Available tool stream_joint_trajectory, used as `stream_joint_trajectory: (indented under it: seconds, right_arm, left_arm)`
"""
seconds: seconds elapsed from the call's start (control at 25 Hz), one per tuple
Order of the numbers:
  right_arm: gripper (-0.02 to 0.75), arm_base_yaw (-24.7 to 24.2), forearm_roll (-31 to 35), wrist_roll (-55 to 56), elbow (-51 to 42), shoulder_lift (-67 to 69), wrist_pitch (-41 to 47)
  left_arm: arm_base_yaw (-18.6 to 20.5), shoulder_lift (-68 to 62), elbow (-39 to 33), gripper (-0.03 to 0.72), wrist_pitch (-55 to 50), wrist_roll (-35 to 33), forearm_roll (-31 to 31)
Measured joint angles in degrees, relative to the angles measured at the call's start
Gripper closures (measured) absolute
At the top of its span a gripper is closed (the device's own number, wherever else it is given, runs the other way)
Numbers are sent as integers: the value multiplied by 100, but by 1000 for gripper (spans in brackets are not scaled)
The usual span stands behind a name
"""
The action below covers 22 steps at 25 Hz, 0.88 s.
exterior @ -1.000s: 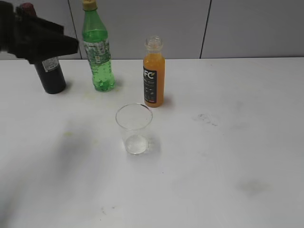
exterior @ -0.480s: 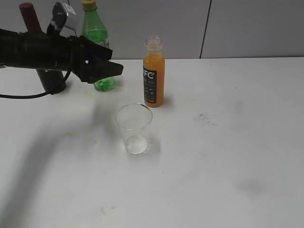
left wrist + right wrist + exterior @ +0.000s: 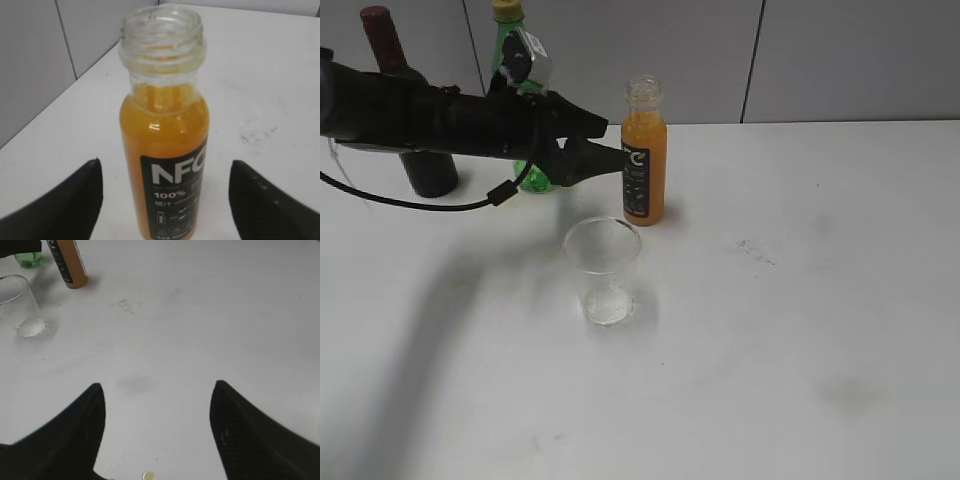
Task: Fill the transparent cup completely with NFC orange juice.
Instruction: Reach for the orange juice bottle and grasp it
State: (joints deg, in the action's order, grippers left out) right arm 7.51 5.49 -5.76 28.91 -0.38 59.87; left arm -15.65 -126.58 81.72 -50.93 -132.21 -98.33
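Note:
Juice reaches up to the open neck of the NFC orange juice bottle. My left gripper will grab the bottle around its labelled body next.
The NFC orange juice bottle stands uncapped near the back of the white table; its black label shows close up in the left wrist view. The empty transparent cup stands upright in front of it, also seen in the right wrist view. My left gripper is open, reaching from the left with its tips just left of the bottle; in the left wrist view the bottle stands between the jaws, untouched. My right gripper is open and empty over bare table, out of the exterior view.
A green plastic bottle and a dark wine bottle stand at the back left, behind my left arm. A grey wall runs behind the table. Faint smudges mark the tabletop right of the cup.
My left arm has swung right from the back left corner, past the green bottle, until its open jaws reach the orange juice bottle. Bottle and cup have not moved.

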Motion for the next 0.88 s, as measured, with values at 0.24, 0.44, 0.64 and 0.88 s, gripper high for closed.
stream_joint_trajectory:
  seconds: [0.24, 0.44, 0.64, 0.88]
  right_arm:
    - [231, 0, -5, 0, 0, 0, 0]
    - [231, 0, -5, 0, 0, 0, 0]
    - [231, 0, -5, 0, 0, 0, 0]
    - [231, 0, -5, 5, 0, 0, 0]
  left_arm:
    - [-183, -432, 323, 55, 158, 0, -6]
    - [-278, -704, 491, 32, 187, -14, -72]
    - [-363, -937, 568, 32, 202, -14, -102]
    - [-534, -1021, 714, 32, 221, -285, -112]
